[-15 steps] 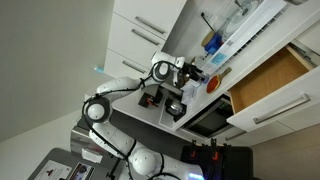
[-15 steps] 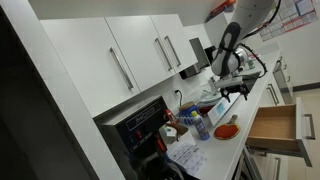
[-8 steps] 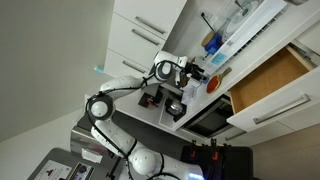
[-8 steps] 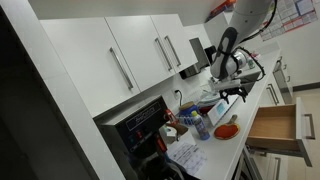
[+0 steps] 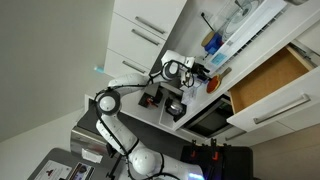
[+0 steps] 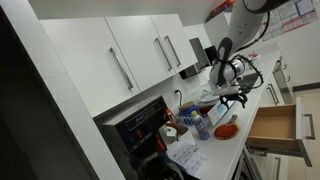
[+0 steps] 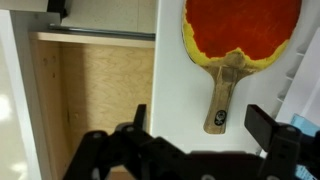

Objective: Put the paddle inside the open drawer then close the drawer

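The paddle's blade should stay free to lie flat inside the open drawer, so my gripper needs to pick up the paddle by its wooden handle [image 7: 221,98] next.
The paddle [image 7: 240,25] lies flat on the white counter, its red-orange blade at the top of the wrist view and its wooden handle [image 7: 221,98] pointing toward my gripper. It also shows in both exterior views [image 5: 217,81] [image 6: 227,130]. My gripper [image 7: 203,122] is open and empty, hovering above the handle with one finger on each side. It also shows in both exterior views [image 5: 199,72] [image 6: 233,97]. The drawer [image 7: 95,90] stands open next to the paddle, its light wooden inside showing [image 5: 272,78] [image 6: 270,122].
A blue object [image 5: 212,43] sits on the counter beyond the paddle, and its edge shows in the wrist view [image 7: 305,128]. Bottles and clutter [image 6: 192,124] stand on the counter. White cabinets [image 6: 130,55] hang above. A dark appliance [image 5: 205,118] sits below the counter.
The arm has reached farther toward the paddle and the gripper has come lower over it. The paddle and the drawer have not moved.
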You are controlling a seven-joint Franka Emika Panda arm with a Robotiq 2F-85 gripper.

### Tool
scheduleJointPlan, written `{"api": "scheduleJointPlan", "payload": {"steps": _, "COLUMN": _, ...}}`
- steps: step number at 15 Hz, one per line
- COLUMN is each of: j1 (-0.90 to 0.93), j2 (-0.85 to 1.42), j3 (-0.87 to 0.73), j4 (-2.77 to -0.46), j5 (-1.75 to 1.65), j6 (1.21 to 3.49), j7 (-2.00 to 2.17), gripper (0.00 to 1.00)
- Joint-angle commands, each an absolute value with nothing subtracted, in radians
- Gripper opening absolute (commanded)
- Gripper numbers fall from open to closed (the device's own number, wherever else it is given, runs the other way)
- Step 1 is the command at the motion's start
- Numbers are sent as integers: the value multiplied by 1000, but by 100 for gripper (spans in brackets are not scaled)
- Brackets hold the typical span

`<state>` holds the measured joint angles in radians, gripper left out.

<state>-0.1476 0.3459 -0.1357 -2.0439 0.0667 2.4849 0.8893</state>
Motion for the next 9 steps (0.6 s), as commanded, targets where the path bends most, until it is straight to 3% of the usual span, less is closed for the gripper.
{"api": "scheduleJointPlan", "payload": {"steps": 1, "j1": -135, "j2": 447, "j3": -154, "j4": -1962, "j5": 127, "j6": 2528, "j7": 880, "gripper": 100}}
{"api": "scheduleJointPlan", "payload": {"steps": 9, "j1": -125, "j2": 588, "j3": -158, "j4": -1847, "j5": 166, "j6": 2547, "j7": 874, "gripper": 100}}
